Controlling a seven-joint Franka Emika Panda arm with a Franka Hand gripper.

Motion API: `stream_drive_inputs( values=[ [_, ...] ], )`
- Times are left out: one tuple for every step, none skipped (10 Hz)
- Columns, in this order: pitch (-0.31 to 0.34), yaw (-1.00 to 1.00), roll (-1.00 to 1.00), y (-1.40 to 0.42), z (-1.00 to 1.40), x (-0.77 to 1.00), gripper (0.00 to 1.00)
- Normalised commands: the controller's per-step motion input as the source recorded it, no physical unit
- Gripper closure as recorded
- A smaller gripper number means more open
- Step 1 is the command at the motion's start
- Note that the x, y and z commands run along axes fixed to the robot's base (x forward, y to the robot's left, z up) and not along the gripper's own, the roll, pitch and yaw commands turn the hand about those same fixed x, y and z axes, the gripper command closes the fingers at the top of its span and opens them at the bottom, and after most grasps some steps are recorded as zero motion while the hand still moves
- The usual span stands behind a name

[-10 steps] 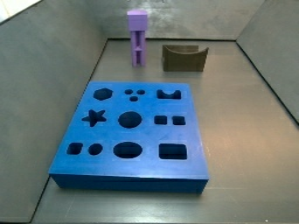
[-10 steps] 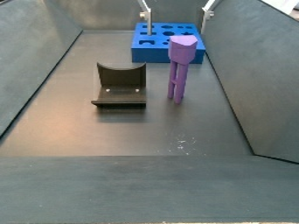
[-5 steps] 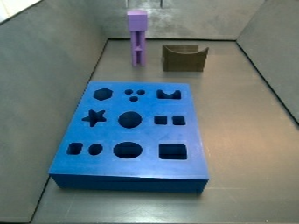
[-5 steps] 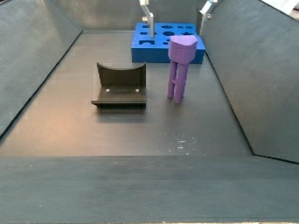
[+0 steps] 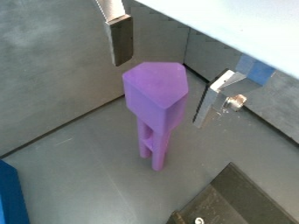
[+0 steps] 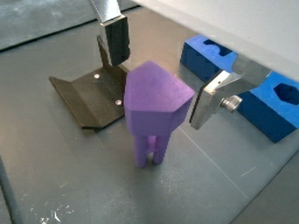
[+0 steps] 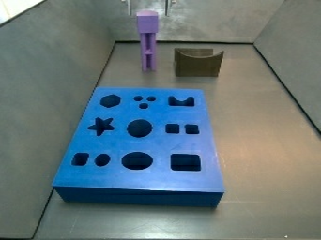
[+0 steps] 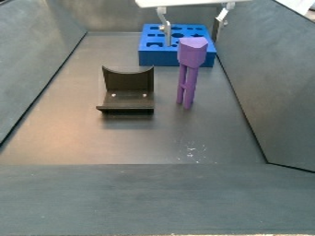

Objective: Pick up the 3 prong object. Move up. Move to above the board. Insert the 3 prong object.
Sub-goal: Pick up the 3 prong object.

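Observation:
My gripper grips the 3 prong object by its blocky head (image 7: 146,22) next, leaving its prongs free to slot into the board (image 7: 157,146).
The 3 prong object (image 7: 148,37) is a tall purple piece with a blocky head. It stands upright on the grey floor near the back wall and shows in both side views (image 8: 189,69) and both wrist views (image 5: 156,96) (image 6: 156,105). My gripper (image 8: 192,20) is open just above its head, with one finger (image 5: 121,39) on each side and nothing held. The gripper also shows in the wrist views (image 5: 163,87) (image 6: 158,87). The board (image 7: 157,146) is a flat blue slab with shaped holes, lying apart from the piece (image 8: 172,61).
An olive-brown notched block (image 7: 197,61) sits on the floor beside the purple piece (image 8: 125,90) (image 6: 87,96). Grey sloping walls enclose the floor on all sides.
My gripper has come down a little toward the purple piece's head, still open. The piece, the block and the board have not moved.

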Motion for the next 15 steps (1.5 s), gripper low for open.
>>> stream_drive_inputs(
  values=[
    [0.0, -0.01, 0.04, 0.0, -0.38, 0.0, 0.0],
    [0.0, 0.0, 0.1, 0.0, -0.45, 0.0, 0.0],
    [0.0, 0.0, 0.06, 0.0, -0.42, 0.0, 0.0],
    [0.0, 0.0, 0.04, 0.0, -0.29, 0.0, 0.0],
    [0.0, 0.0, 0.01, 0.0, -0.11, 0.0, 0.0],
    [0.0, 0.0, 0.01, 0.0, 0.0, 0.0, 0.0],
    [0.0, 0.0, 0.0, 0.0, 0.0, 0.0, 0.0],
    [0.0, 0.0, 0.0, 0.0, 0.0, 0.0, 1.0],
    [0.0, 0.0, 0.0, 0.0, 0.0, 0.0, 1.0],
    [0.0, 0.0, 0.0, 0.0, 0.0, 0.0, 1.0],
    [0.0, 0.0, 0.0, 0.0, 0.0, 0.0, 1.0],
    [0.0, 0.0, 0.0, 0.0, 0.0, 0.0, 1.0],
    [0.0, 0.0, 0.0, 0.0, 0.0, 0.0, 1.0],
    [0.0, 0.0, 0.0, 0.0, 0.0, 0.0, 1.0],
    [0.0, 0.0, 0.0, 0.0, 0.0, 0.0, 1.0]
  ],
)
